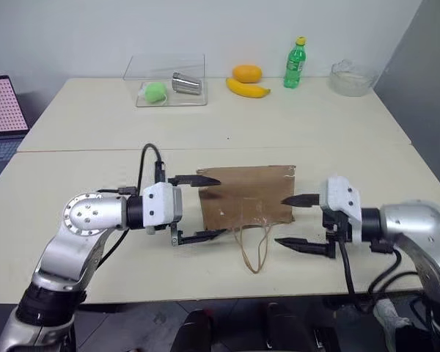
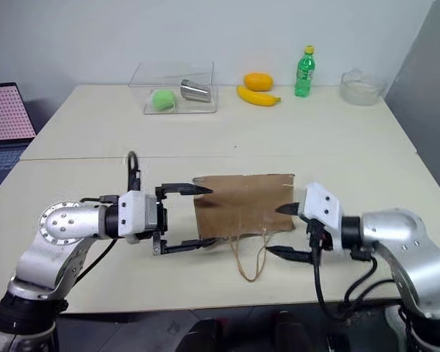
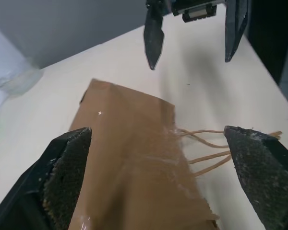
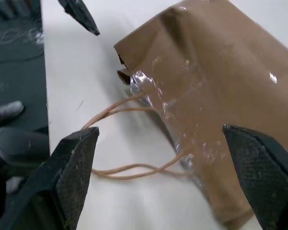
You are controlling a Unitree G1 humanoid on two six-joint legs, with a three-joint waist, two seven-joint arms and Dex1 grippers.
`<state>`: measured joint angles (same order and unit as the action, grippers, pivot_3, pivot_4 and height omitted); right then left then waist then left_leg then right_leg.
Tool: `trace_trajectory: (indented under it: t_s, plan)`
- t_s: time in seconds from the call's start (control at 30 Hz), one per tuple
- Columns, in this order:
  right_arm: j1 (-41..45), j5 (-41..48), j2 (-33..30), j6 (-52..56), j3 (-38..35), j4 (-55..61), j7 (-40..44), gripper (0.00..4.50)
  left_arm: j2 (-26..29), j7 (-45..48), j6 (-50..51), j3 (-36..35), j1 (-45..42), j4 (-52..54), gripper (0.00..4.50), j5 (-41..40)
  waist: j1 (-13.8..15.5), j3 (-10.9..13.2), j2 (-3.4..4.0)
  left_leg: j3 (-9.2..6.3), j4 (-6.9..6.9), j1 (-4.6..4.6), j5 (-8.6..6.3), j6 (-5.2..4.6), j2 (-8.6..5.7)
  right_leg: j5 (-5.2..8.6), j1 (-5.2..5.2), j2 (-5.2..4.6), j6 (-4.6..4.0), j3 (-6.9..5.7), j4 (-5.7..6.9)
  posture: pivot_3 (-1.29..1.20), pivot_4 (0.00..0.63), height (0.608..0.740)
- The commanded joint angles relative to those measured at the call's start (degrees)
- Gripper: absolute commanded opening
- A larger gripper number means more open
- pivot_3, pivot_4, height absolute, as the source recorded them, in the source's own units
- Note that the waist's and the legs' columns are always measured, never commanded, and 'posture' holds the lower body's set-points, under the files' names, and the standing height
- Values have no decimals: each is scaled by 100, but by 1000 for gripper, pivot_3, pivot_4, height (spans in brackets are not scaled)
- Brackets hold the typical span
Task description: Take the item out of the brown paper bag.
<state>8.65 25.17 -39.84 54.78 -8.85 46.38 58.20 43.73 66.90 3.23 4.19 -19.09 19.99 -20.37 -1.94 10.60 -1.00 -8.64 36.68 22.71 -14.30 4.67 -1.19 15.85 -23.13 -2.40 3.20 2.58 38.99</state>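
My left gripper grabs the slack cord handle (image 1: 265,246) looping from the bag's opening next, since the paper bag (image 1: 246,194) lies flat and wide on the tabletop.
The brown paper bag (image 1: 246,194) lies flat on its side on the near table, its mouth and cord handles (image 1: 255,249) toward the front edge. My left gripper (image 1: 220,207) is open at the bag's left edge, one finger by the far corner and one by the near corner. On the bag's right side my right gripper (image 1: 280,220) is open beside the near corner. Nothing sits between either pair of fingers. In the left wrist view the bag (image 3: 129,163) lies ahead, with the right gripper (image 3: 192,62) beyond it. The item is hidden.
At the back stand a clear box (image 1: 169,81) holding a green ball (image 1: 155,92) and a steel cup (image 1: 186,83), an orange fruit (image 1: 247,72), a banana (image 1: 248,89), a green bottle (image 1: 295,63) and a glass bowl (image 1: 351,78). A laptop (image 1: 0,114) sits far left.
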Motion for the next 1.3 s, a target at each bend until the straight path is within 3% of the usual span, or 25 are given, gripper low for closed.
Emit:
trace_trajectory:
  t_s: [0.03, 0.33, 0.7, 1.03, 1.2, 1.23, 1.3]
  plan:
    - [-355, 402, 38, 334, -381, 661, -494, 4116, 76, 335, -391, 337, -248, -77, 4500, 314, -2, 0, 0, 2, 0, 0, 0, 0, -1, 0, 0, 0, 0, 2, 0, 0, 150, 740]
    - [-873, 1256, 102, 762, -558, 1360, -1541, 4116, -349, 625, -1500, 1167, -721, -789, 4500, 1099, 3, 0, -1, -2, 5, 0, 0, 0, 0, 0, 4, 2, 1, -1, -1, 0, 150, 740]
    - [-1306, 2440, -571, 372, -763, 1362, -2566, 4116, -596, 854, -2965, 1346, -1261, -2298, 4500, 1358, 7, 0, -1, -4, 9, 3, 0, -1, 0, 0, 6, 3, 1, -1, -1, 0, 150, 740]
    - [-1466, 2980, -945, 16, -668, 1362, -3182, 4116, -942, 812, -3665, 1597, -1357, -2715, 4500, 1567, 8, -1, -2, -9, 13, 3, 0, -1, -1, 0, 9, 4, 2, -3, -1, 0, 150, 740]
    - [-1503, 3140, -1085, -129, -596, 1362, -3375, 4162, -1062, 757, -3939, 1615, -1401, -2844, 3288, 1624, 6, -1, -2, -12, 15, 3, 0, -1, -2, 0, 11, 4, 2, -4, -1, 0, 150, 740]
    - [-1512, 3173, -1113, -156, -586, 1362, -3410, 4162, -1075, 753, -3967, 1615, -1400, -2851, 3231, 1612, 5, -1, -2, -12, 15, 2, 0, -1, -1, 0, 11, 4, 1, -4, -1, 0, 150, 740]
    - [-1524, 3212, -1158, -204, -568, 1362, -3462, 4162, -1080, 748, -3977, 1613, -1395, -2840, 2541, 1571, 6, -1, -2, -12, 15, 3, 0, -1, -2, 0, 11, 4, 2, -4, -1, 0, 150, 740]
